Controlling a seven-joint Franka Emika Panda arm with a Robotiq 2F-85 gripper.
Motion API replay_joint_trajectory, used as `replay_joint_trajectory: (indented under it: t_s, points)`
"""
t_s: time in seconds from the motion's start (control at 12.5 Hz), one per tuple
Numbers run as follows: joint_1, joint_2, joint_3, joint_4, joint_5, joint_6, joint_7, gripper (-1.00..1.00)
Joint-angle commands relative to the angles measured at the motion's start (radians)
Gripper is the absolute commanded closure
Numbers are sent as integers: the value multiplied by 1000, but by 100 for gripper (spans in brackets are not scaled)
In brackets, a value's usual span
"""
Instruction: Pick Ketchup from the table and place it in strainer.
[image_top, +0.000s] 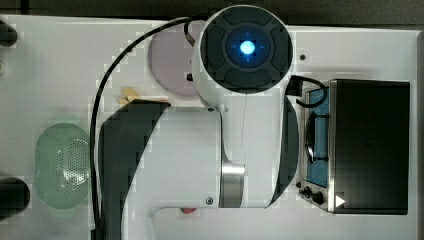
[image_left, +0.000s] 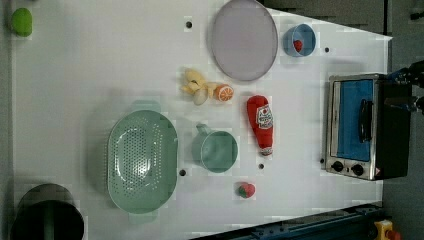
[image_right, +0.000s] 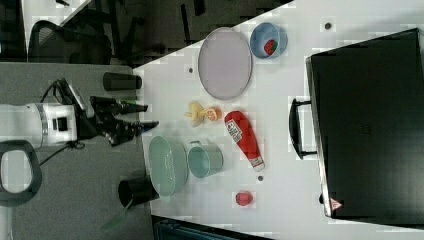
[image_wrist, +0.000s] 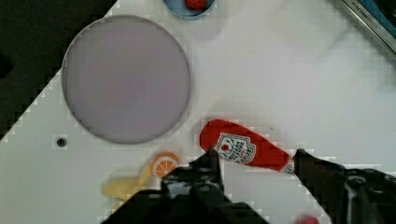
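Note:
The ketchup needs to go in the strainer (image_left: 142, 160), so my gripper should pick up the bottle by its red body (image_left: 262, 126) next.
The Ketchup (image_left: 261, 124) is a red squeeze bottle with a white label, lying flat on the white table between the grey-lilac plate and the green cup. It also lies in the right view (image_right: 244, 137). The strainer (image_left: 142, 160) is a pale green perforated oval basket, standing apart from the bottle beyond the cup, and it has nothing in it (image_top: 62, 165) (image_right: 167, 165). My gripper (image_wrist: 256, 156) hangs open well above the table, and in the wrist view the Ketchup (image_wrist: 245, 149) lies between its two dark fingers (image_wrist: 212, 163). The gripper (image_right: 147, 122) holds nothing.
A green cup (image_left: 216, 150) with a handle stands between strainer and bottle. An orange slice (image_left: 223, 92) and yellow pieces (image_left: 195, 85) lie near the plate (image_left: 243, 39). There are also a blue bowl (image_left: 299, 40), a strawberry piece (image_left: 245, 190), a toaster oven (image_left: 360, 125) and a dark cylinder (image_left: 45, 215).

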Motion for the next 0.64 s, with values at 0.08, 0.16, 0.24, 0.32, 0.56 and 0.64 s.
replay_joint_trajectory:
  t_s: [0.08,0.16,0.24,0.32,0.56,0.64]
  points:
    - [-101,-196,42,-109,18,-118,-92,-59]
    - [-101,-193,43,-112,18,-117,-92,-80]
    - [-100,-188,46,-116,18,-115,-95,-100]
    - [-99,-178,51,-125,18,-112,-102,-100]
    - [-97,-120,76,-169,18,-103,-143,-100]
    - [-95,-95,86,-191,18,-83,-181,-100]
